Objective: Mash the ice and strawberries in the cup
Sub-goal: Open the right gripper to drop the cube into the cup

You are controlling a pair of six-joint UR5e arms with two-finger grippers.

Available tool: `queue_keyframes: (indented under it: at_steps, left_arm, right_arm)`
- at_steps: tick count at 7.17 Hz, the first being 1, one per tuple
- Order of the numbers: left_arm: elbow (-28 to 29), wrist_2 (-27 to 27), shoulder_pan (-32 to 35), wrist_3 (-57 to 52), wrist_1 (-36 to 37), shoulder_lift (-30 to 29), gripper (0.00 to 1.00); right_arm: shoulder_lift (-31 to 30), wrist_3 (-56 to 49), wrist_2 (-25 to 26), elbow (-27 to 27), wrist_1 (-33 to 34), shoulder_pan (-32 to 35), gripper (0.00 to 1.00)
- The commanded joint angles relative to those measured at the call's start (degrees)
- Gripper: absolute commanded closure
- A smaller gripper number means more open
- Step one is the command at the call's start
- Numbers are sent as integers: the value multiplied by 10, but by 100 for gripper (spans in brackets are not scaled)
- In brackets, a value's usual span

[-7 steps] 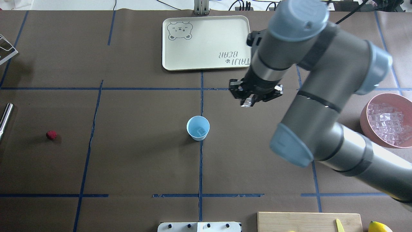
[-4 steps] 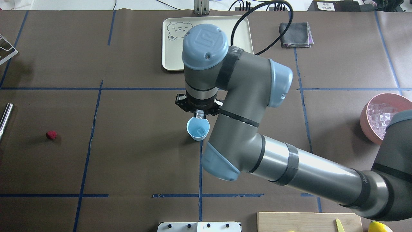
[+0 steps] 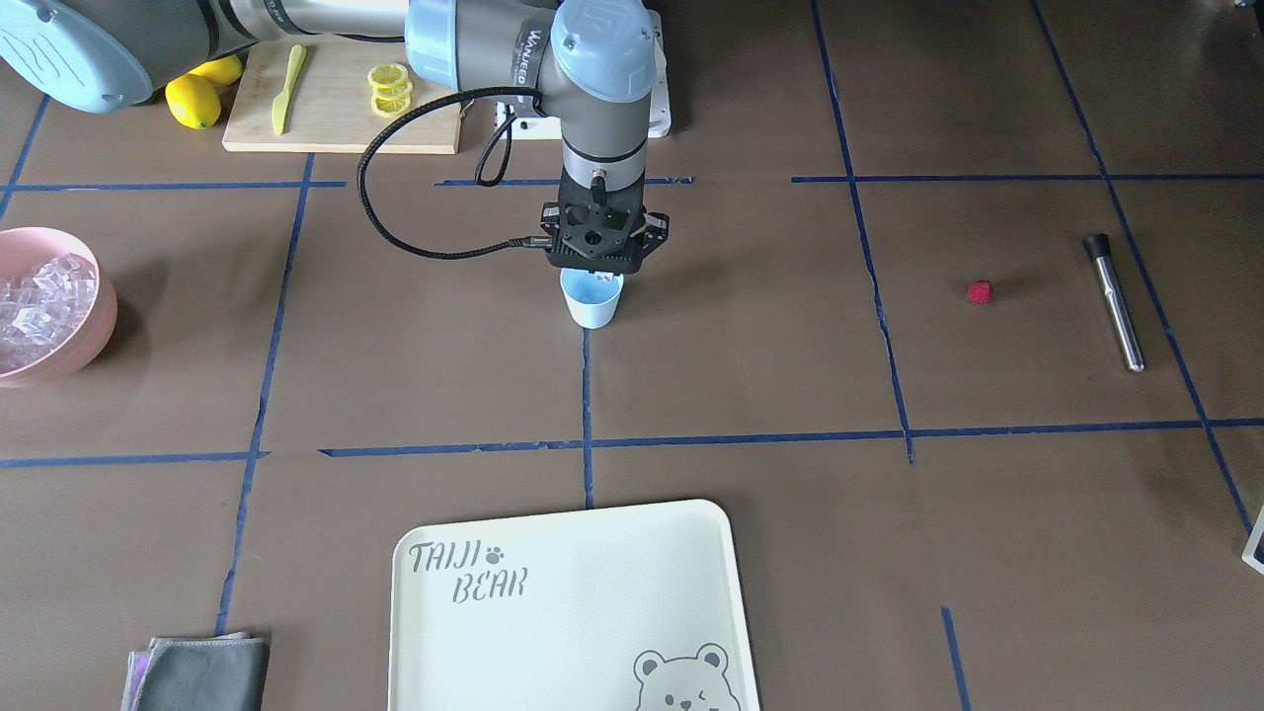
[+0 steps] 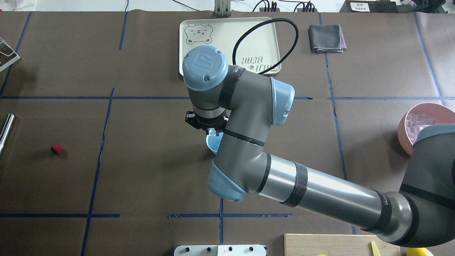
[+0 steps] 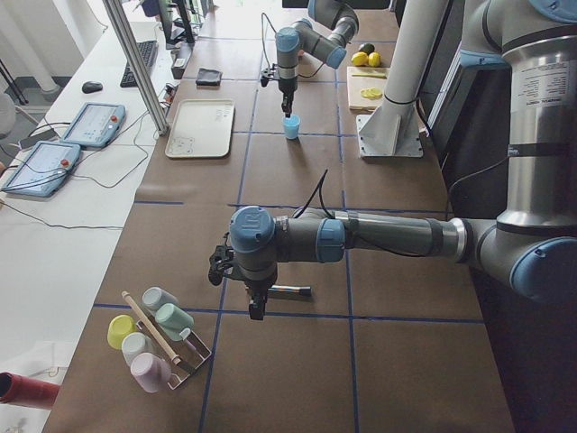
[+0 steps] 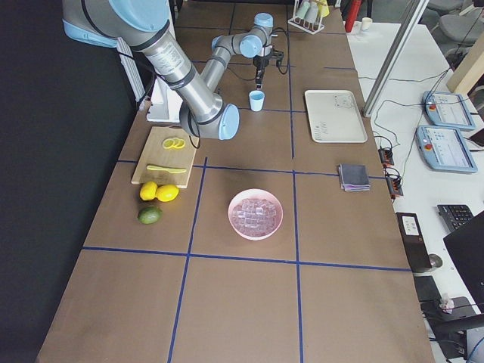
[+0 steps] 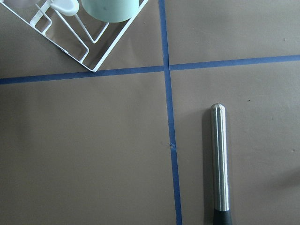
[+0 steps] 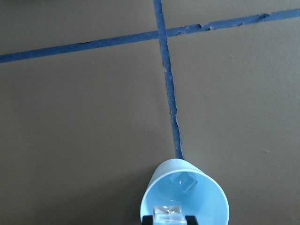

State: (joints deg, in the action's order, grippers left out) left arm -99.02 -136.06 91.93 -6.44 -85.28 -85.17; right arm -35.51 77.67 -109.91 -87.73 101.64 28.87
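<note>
The held ice cube is inside the ring of the pale blue cup's rim, so my right gripper lets go of it next.
The pale blue cup (image 8: 197,201) stands at the table's middle, with one clear ice cube (image 8: 184,180) on its bottom. My right gripper (image 8: 168,219) hangs just over the cup's rim, shut on a second ice cube (image 8: 167,212). In the overhead view my right arm hides most of the cup (image 4: 212,145); the right gripper (image 4: 213,132) shows above it. The red strawberry (image 4: 56,149) lies far to the left, alone on the table. My left gripper (image 5: 257,307) shows only in the exterior left view, over the metal muddler (image 7: 219,164); I cannot tell if it is open.
A pink bowl (image 4: 423,119) full of ice sits at the right edge. A cream tray (image 4: 227,35) and a grey cloth (image 4: 326,38) lie at the back. A cutting board (image 3: 336,99) with lemon slices and lemons (image 3: 193,99) is near the base. A cup rack (image 7: 93,37) stands by the muddler.
My right arm has swung left from beside the tray with the ice cube in its grip, coming over the cup and now covering most of it from above.
</note>
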Motion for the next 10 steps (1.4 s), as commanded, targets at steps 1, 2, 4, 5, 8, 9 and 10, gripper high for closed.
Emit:
queue_keyframes:
  at_steps: [1,2,4,5,8,9,10]
  left_arm:
    - [0,0,0,0,0,0,0]
    - [0,0,0,-1,0,0,0]
    - [1,0,1,-1,-1,-1,0]
    - [1,0,0,0,0,0,0]
    - [1,0,1,-1,0,-1,0]
    - [0,0,1,0,0,0,0]
    - [0,0,1,-1,0,0,0]
  right_arm:
    - [-2,-1,-4,1,2,0,99]
    - [-3,0,-4,1,5,0,97]
    - [-3,0,-5,0,8,0,67]
    - [-7,0,-5,-3,11,0,47]
    - [-7,0,-5,-5,11,0,8]
    - [-7,1,-5,-6,12,0,1]
    - [-7,1,-5,-7,12,0,1]
